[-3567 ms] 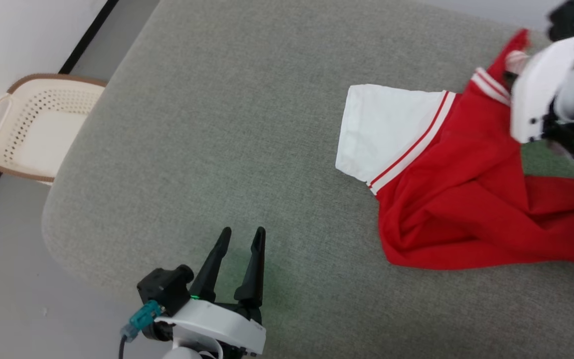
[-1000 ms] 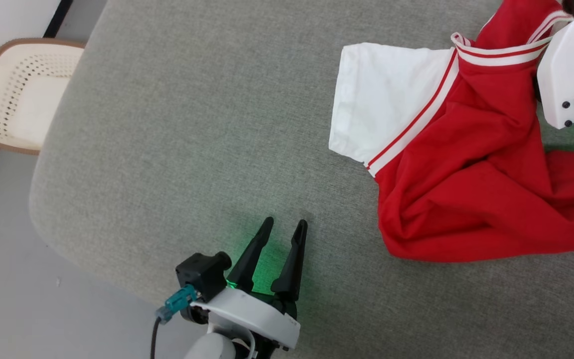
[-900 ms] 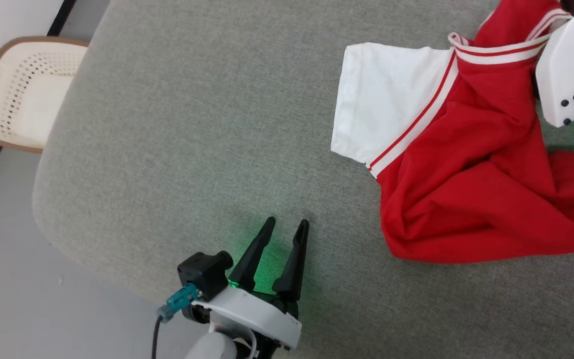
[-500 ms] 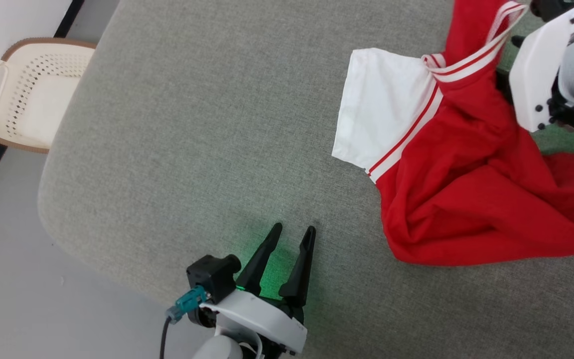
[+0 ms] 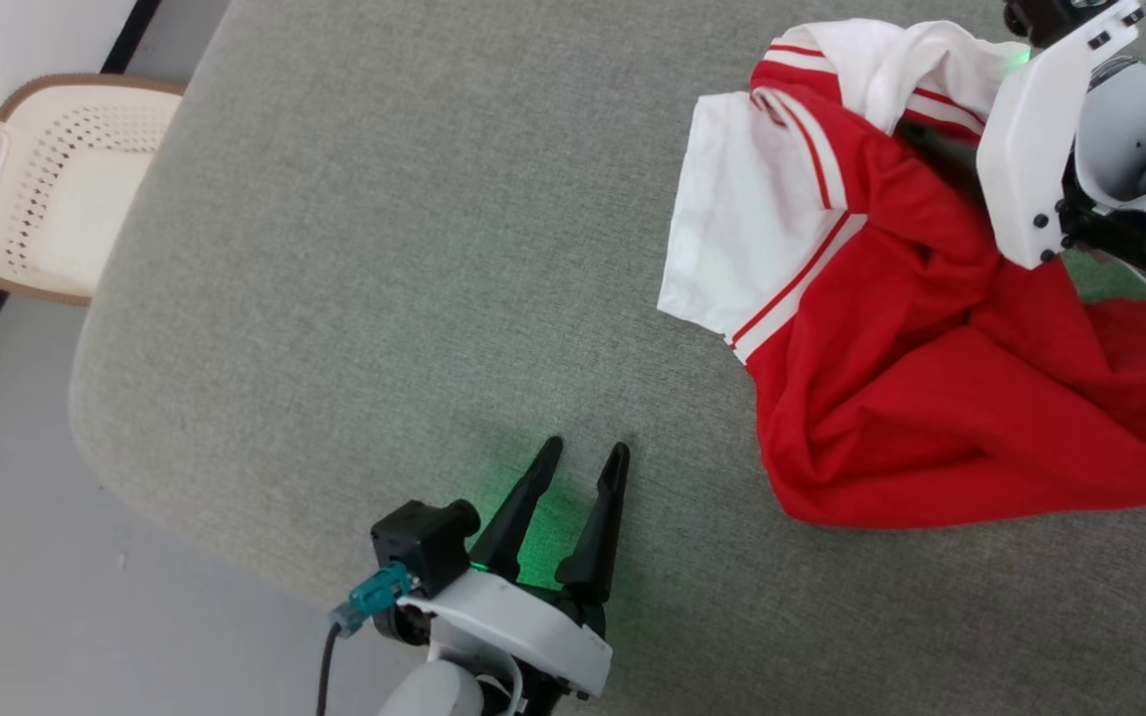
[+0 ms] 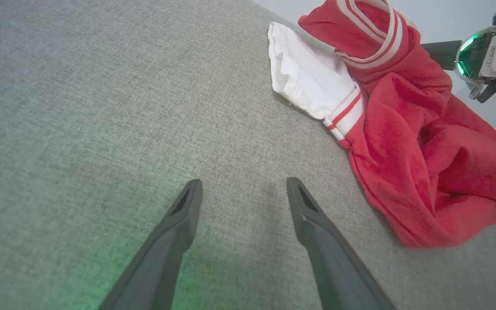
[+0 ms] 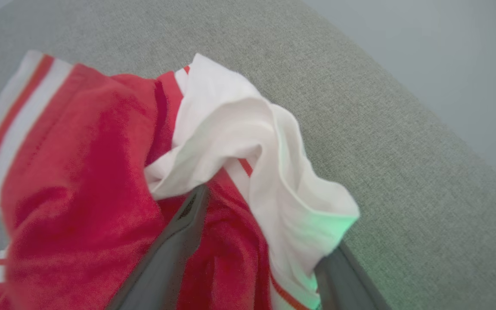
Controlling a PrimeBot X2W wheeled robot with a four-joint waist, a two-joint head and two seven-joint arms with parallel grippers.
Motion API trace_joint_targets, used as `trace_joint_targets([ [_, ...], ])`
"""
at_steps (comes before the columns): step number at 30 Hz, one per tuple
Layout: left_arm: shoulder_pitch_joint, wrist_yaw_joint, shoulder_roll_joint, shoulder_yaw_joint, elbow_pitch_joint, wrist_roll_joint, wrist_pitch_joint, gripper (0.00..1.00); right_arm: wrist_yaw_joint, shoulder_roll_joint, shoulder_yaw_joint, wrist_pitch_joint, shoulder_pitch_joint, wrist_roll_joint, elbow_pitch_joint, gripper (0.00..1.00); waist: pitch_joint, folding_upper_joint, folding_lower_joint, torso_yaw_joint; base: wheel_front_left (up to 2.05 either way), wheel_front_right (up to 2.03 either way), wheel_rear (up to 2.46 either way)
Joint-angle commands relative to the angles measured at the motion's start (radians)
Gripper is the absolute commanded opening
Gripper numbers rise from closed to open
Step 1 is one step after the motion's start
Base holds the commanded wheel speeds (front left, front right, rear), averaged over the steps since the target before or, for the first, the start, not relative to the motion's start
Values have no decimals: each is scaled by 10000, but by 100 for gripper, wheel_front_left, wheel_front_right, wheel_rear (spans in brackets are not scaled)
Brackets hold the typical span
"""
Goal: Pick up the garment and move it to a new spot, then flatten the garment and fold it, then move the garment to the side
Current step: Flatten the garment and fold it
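I should grab the crumpled jersey (image 5: 927, 382) with my right gripper by its bunched white sleeve (image 5: 933, 66), to spread the jersey out for folding.
The garment (image 5: 931, 398), a red jersey with white red-striped sleeve ends, lies crumpled at the right of the grey cushion (image 5: 384, 249). One white sleeve end (image 5: 732, 209) lies flat to its left. My right gripper (image 7: 265, 224) stands open at the garment's far end. Red and white cloth (image 7: 80, 172) is draped over and between its fingers, hiding the right fingertip. The right wrist housing (image 5: 1041, 149) hangs above that bunched fabric. My left gripper (image 5: 587, 447) rests open near the cushion's front edge, nothing between its fingers (image 6: 187, 215), the garment (image 6: 424, 163) to its right.
A cream perforated laundry basket (image 5: 46, 189) stands on the floor beyond the cushion's left edge, against the wall. Grey floor (image 5: 36, 547) borders the cushion's rounded front-left corner. Bare cushion stretches between my left gripper and the garment.
My right gripper has carried the garment's far striped end leftward, so a white sleeve end now bunches over the red cloth. The left gripper has moved lower and a little to the right.
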Motion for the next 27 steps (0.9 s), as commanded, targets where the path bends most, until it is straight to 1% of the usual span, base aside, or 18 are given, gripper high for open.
trace_joint_targets([
  [1, -72, -8, -6, 35, 50, -31, 2, 100, -10, -31, 37, -136, -165, 61, 48, 0, -7, 0, 0, -40, 0, 0, 0],
  [5, -84, 9, -6, 145, 127, 85, 2, 100, -10, -20, -75, -525, -241, 142, 234, 0, -113, 0, 0, -258, 0, 0, 0],
  [10, -87, -4, -3, 414, 192, 382, 2, 100, -10, -155, -523, -1255, -131, 85, 529, 0, -407, 0, 0, -801, 0, 0, 0],
  [16, -97, -19, 152, 842, 152, 758, 2, 100, -10, -862, -1528, -2179, 866, 217, 350, 0, -843, 0, 0, -1634, 0, 0, 0],
  [21, 105, 75, 336, 1098, -54, 891, 2, 100, -10, -1608, -2925, -2775, 2436, 567, -34, 0, -1163, 0, 0, -2241, 0, 0, 0],
  [25, 219, 153, 453, 1147, -218, 922, 30, 100, -10, -1862, -4353, -3283, 4077, 842, -62, 0, -1319, 0, 0, -2533, 0, 0, 0],
  [27, 290, 182, 516, 1178, -293, 890, 40, 100, -10, -1788, -5313, -3606, 4939, 1135, 94, 0, -1387, 0, 0, -2630, 0, 0, 0],
])
